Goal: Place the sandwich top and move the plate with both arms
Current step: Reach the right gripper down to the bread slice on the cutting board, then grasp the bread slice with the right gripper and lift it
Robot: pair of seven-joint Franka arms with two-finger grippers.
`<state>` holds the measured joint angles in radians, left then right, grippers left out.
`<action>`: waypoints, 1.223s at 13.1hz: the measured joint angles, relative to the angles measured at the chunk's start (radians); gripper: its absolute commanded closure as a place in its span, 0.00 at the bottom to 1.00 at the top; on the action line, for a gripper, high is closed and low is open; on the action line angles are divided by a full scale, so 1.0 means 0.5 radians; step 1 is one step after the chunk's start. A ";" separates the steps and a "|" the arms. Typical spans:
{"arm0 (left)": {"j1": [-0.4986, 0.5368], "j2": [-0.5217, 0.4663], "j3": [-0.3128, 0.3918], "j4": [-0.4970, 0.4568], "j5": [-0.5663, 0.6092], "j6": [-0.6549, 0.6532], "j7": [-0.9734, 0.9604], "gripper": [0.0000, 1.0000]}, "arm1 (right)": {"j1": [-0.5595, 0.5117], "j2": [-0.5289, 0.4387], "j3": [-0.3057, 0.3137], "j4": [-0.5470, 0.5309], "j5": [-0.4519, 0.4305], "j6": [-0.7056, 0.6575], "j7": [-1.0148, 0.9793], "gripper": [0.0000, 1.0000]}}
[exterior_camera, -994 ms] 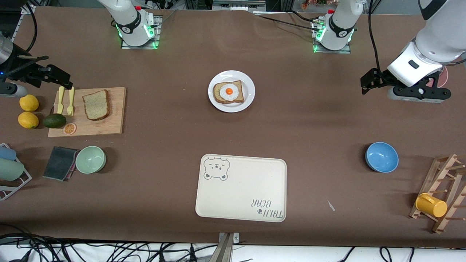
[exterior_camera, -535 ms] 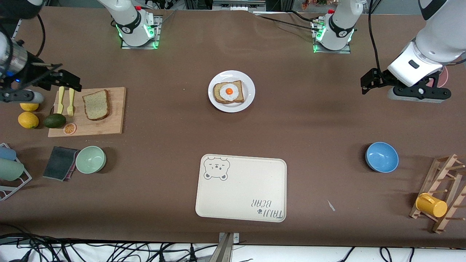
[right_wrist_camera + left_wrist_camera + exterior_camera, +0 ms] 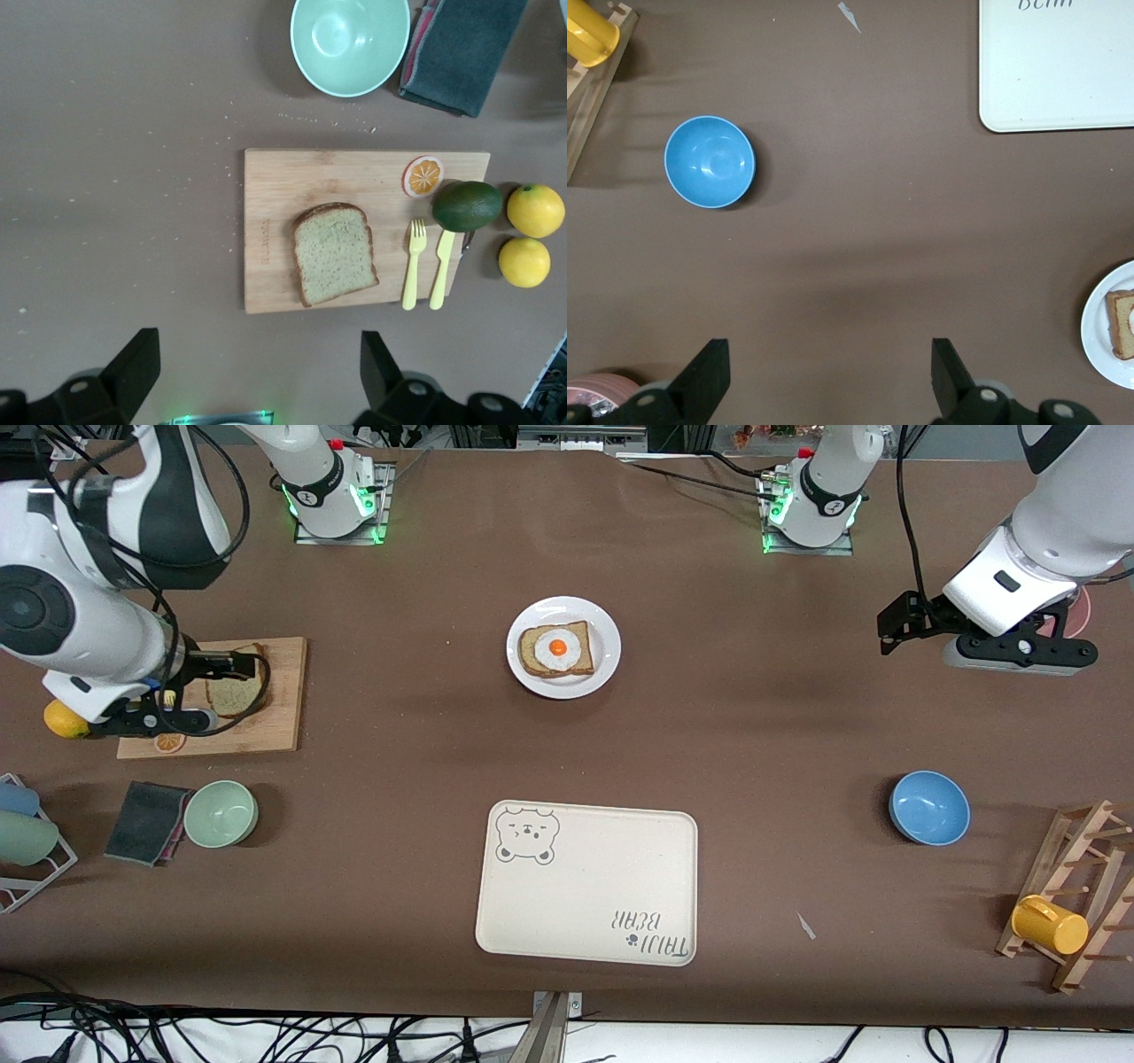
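Note:
I should use my right gripper to grab the bread slice by its crust edge (image 3: 341,296) next. Then the slice can top the fried egg on the white plate.
The sandwich top (image 3: 335,252), a speckled brown bread slice, lies flat on a wooden cutting board (image 3: 266,230) toward the right arm's end of the table. My right gripper (image 3: 261,367) hangs open and empty in the air, over the board's edge on the robots' side. In the front view this gripper (image 3: 237,664) hides part of the slice (image 3: 232,698). The white plate (image 3: 605,666) sits mid-table and carries a slice with a fried egg (image 3: 555,649). My left gripper (image 3: 895,624) waits open over bare table at the left arm's end; the left gripper (image 3: 830,372) holds nothing.
A cream bear-printed tray (image 3: 585,886) lies nearer the front camera than the plate. A blue bowl (image 3: 928,807) and a rack with a yellow cup (image 3: 1050,924) stand at the left arm's end. By the board are a green bowl (image 3: 350,40), dark cloth (image 3: 461,49), avocado (image 3: 467,205), lemons (image 3: 535,211) and yellow cutlery (image 3: 412,266).
The right arm has swung in from the table's end, bringing its open gripper over the cutting board. The left arm and everything on the table have stayed put.

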<state>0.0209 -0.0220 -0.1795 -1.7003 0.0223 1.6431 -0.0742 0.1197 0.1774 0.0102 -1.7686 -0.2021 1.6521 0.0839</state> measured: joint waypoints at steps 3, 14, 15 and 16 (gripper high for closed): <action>0.000 0.000 0.000 0.001 0.000 0.000 0.000 0.00 | 0.000 -0.006 -0.013 -0.334 -0.105 0.297 0.000 0.00; 0.000 0.001 -0.003 0.001 0.000 0.000 0.000 0.00 | -0.004 0.047 -0.257 -1.179 -0.395 1.219 0.031 0.09; 0.000 0.001 -0.003 0.001 0.000 0.000 0.000 0.00 | -0.004 0.080 -0.274 -1.179 -0.396 1.242 0.038 0.14; 0.000 0.001 -0.003 0.001 0.000 0.000 0.000 0.00 | -0.004 0.118 -0.291 -1.179 -0.397 1.261 0.039 0.20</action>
<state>0.0209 -0.0214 -0.1811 -1.7000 0.0223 1.6431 -0.0742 0.1175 0.2362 -0.1353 -2.3583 -0.4006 2.2828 0.1034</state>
